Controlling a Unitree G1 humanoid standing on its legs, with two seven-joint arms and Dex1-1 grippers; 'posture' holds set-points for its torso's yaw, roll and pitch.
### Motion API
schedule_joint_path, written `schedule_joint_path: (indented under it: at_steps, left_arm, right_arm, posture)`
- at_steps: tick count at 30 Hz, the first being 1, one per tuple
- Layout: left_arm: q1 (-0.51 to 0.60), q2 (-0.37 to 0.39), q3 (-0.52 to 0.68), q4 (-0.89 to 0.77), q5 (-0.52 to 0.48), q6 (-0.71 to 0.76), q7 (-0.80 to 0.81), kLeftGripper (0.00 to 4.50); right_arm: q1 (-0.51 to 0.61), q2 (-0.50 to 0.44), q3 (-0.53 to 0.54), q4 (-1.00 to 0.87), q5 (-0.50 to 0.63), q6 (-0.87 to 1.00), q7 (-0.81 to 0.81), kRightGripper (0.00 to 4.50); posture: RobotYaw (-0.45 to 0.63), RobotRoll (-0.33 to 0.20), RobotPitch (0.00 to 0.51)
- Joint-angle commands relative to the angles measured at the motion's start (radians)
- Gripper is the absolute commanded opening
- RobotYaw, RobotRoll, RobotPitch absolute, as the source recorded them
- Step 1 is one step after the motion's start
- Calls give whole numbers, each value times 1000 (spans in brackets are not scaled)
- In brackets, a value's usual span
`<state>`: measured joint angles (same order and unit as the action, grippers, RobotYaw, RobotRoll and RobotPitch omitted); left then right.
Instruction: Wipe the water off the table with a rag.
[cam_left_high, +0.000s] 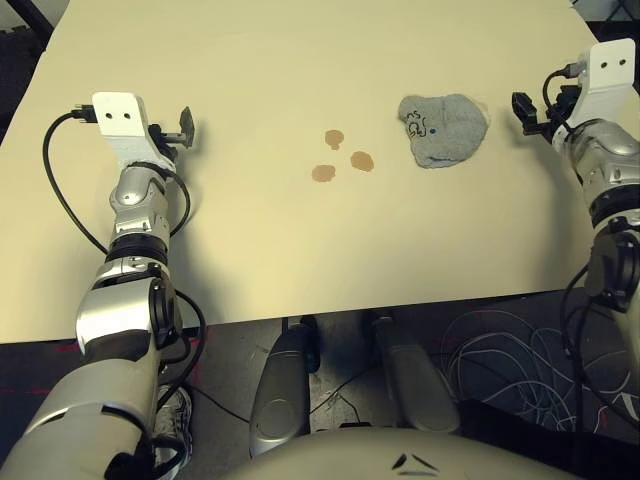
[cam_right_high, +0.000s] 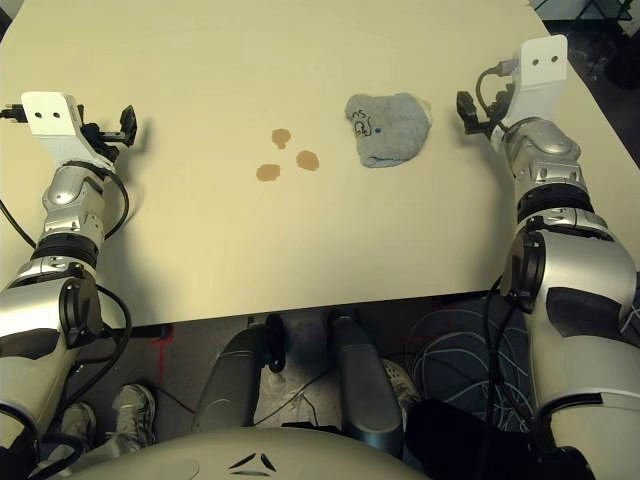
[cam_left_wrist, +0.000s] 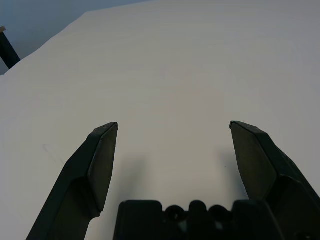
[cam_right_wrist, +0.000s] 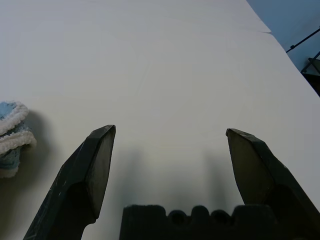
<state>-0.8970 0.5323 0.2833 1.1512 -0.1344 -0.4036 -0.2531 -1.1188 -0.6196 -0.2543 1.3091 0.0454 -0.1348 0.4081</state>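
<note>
The table has brownish water spots on it. To wipe them off, my right gripper should next take hold of the rag by its pale fleecy edge (cam_left_high: 482, 122) (cam_right_wrist: 18, 140).
Three small brownish water spots (cam_left_high: 341, 157) sit near the middle of the pale cream table (cam_left_high: 300, 260). Just right of them lies the grey rag (cam_left_high: 443, 129), crumpled, with a black squiggle and a dark dot on top. My right gripper (cam_left_high: 524, 110) hovers open a short way right of the rag, fingers spread over bare tabletop; the rag's pale edge (cam_right_wrist: 12, 135) shows beside its fingers (cam_right_wrist: 92, 175). My left gripper (cam_left_high: 186, 128) stands open at the far left, well away from the spots, with nothing between its fingers (cam_left_wrist: 97, 170).
The table's front edge (cam_left_high: 330, 315) runs just ahead of my body. Cables (cam_left_high: 500, 350) lie on the floor below at the right. The right table edge is close beside my right arm (cam_left_high: 605, 160).
</note>
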Motion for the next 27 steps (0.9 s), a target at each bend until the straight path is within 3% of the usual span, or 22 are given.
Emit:
schedule_joint_path:
  at_steps: [1,8,12,18,27]
  left_arm:
    - [-3,4,-3,13,7,1,-1,4500]
    - [-77,20,-15,21,2,46,-100,4500]
    - [-159,56,-39,35,-16,185,-375,4500]
    - [-293,125,-150,17,20,360,-798,4500]
    - [-335,130,-243,-60,16,565,-1189,4500]
  right_arm:
    - [3,-16,-13,19,-1,-2,0,4480]
    - [-45,-42,-52,21,44,106,72,4480]
    - [-123,-87,-74,32,66,306,151,4480]
    - [-244,-152,-59,45,75,694,403,4480]
    - [-245,-82,88,33,-16,814,716,4480]
  posture:
    - [-21,0,284]
    - [-46,0,279]
    - [-54,0,277]
    - [-45,0,276]
    - [-32,0,280]
